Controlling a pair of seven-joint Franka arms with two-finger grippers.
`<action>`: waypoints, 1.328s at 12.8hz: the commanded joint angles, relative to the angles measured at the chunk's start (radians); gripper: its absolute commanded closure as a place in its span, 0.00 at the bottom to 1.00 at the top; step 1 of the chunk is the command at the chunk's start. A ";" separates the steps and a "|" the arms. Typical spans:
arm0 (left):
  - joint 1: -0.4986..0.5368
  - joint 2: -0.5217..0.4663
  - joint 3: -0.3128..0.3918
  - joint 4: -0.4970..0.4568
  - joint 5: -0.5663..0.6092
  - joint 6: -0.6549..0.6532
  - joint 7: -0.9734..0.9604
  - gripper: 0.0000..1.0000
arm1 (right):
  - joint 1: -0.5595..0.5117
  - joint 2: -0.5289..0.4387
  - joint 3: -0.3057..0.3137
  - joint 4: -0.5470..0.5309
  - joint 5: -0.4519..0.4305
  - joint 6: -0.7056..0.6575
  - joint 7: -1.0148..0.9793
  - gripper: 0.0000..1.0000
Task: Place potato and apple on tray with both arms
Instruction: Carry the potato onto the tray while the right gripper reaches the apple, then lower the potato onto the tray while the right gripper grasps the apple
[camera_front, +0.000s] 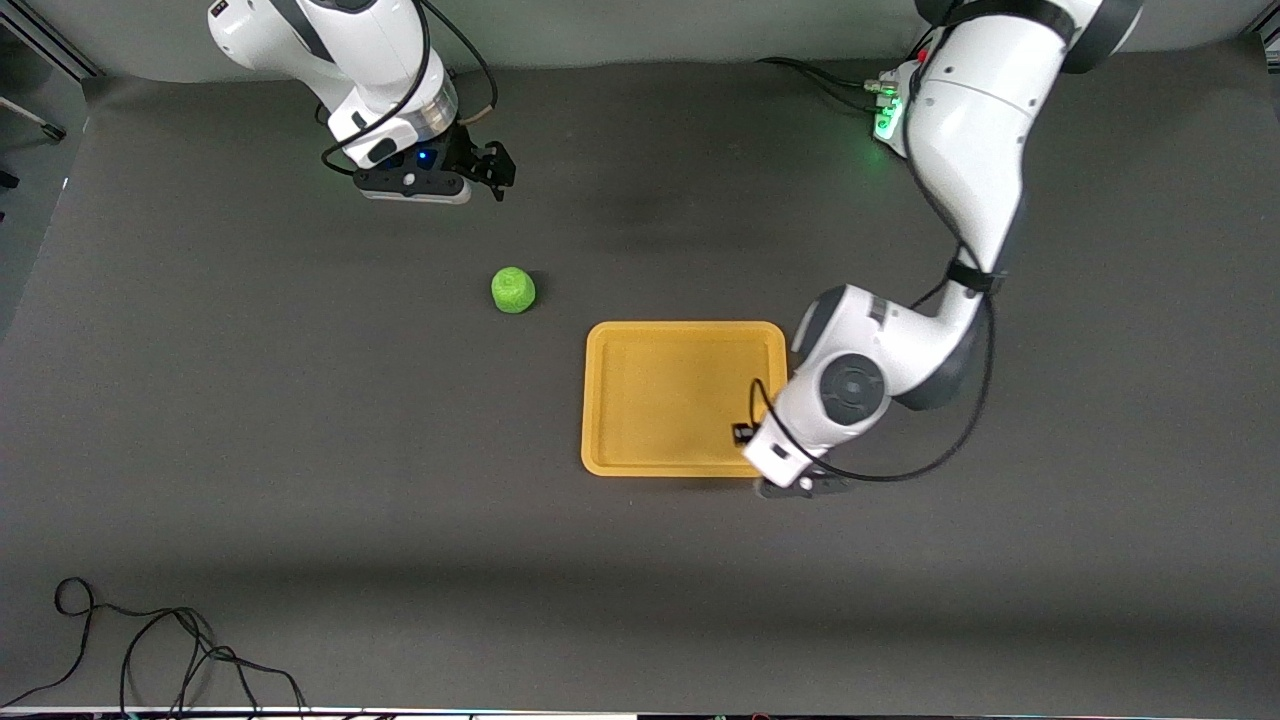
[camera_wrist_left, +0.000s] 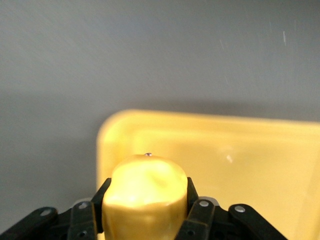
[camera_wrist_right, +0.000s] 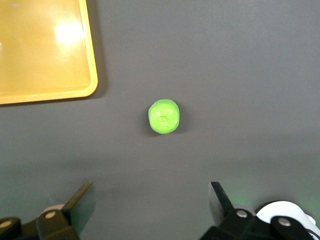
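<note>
The green apple (camera_front: 513, 290) needs to be gripped around its rounded sides next by my right gripper, so it can be placed on the yellow tray (camera_front: 666, 396).
The yellow-orange tray (camera_front: 660, 400) lies mid-table. My left gripper (camera_wrist_left: 145, 189) is shut on the potato (camera_wrist_left: 145, 195), a yellow bumpy lump, and holds it at the tray's corner that is nearest the front camera toward the left arm's end; the tray's rounded corner (camera_wrist_left: 240, 165) shows just ahead of it. In the front view the left wrist (camera_front: 800, 450) hides the potato. The green apple (camera_front: 513, 290) sits on the table beside the tray, toward the right arm's end. My right gripper (camera_front: 495, 165) is open and empty above the table, with the apple (camera_wrist_right: 164, 116) ahead of its fingers (camera_wrist_right: 80, 205).
Dark grey cloth covers the table. A corner of the tray (camera_wrist_right: 40, 55) shows in the right wrist view. Loose black cables (camera_front: 150, 650) lie at the table edge nearest the front camera. A green-lit box (camera_front: 890, 110) sits by the left arm's base.
</note>
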 joint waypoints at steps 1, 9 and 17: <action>-0.020 0.011 0.017 -0.046 0.008 -0.010 -0.024 0.59 | 0.010 -0.111 -0.011 -0.147 -0.018 0.094 0.013 0.00; -0.032 -0.008 0.020 -0.048 0.013 -0.030 -0.046 0.01 | 0.014 0.175 -0.013 -0.360 -0.019 0.653 0.010 0.00; 0.083 -0.205 0.032 -0.056 0.139 -0.276 0.037 0.01 | 0.017 0.533 -0.022 -0.357 -0.048 1.022 0.006 0.00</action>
